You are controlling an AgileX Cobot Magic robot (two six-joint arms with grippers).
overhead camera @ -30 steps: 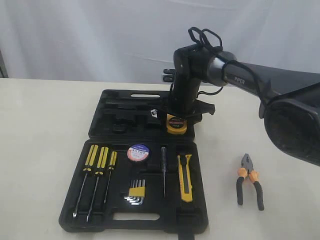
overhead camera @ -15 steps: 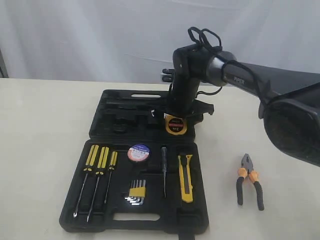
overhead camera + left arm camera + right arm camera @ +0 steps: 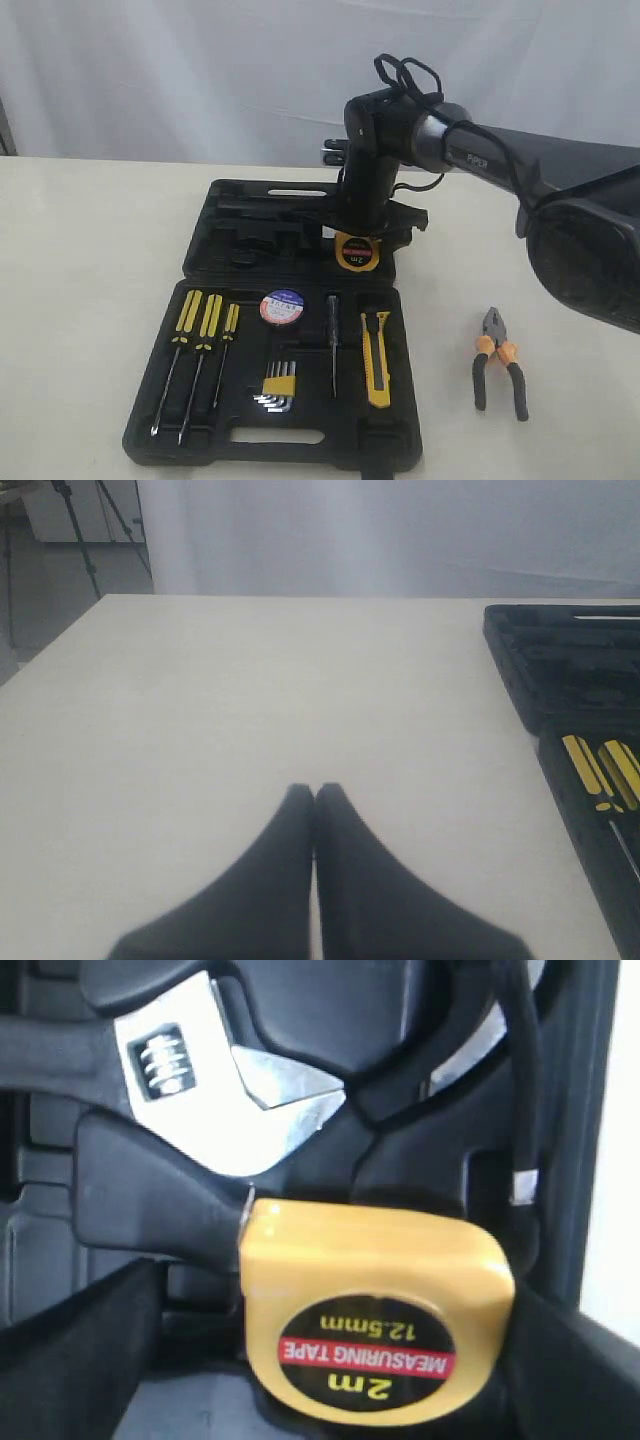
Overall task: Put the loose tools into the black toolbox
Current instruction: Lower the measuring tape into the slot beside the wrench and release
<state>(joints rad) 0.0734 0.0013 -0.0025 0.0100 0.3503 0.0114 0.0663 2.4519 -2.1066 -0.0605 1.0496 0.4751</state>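
My right gripper should next grab the loose pliers by their metal head point(image 3: 494, 325) to put them into the black toolbox.
The yellow tape measure point(image 3: 357, 251) sits in the lid half of the open black toolbox point(image 3: 300, 440), near the hinge. My right gripper point(image 3: 372, 232) hangs over it, open, with its fingers point(image 3: 80, 1360) wide on either side. A gap shows beside the tape measure point(image 3: 370, 1300) in the right wrist view. The yellow-black utility knife point(image 3: 377, 345) and the blue, white and red tape roll point(image 3: 283, 306) lie in the tray half. The orange-and-black pliers point(image 3: 498, 372) lie on the table to the right of the box. My left gripper point(image 3: 314, 790) is shut over bare table.
Yellow-black screwdrivers point(image 3: 195, 350), hex keys point(image 3: 277, 385) and a thin tester screwdriver point(image 3: 333, 340) sit in tray slots. An adjustable wrench point(image 3: 220, 1080) rests in the lid beside the tape measure. A white curtain hangs behind the table.
My right gripper's fingers have spread a little wider around the tape measure. The toolbox and the tape measure have shifted slightly. The pliers have not moved.
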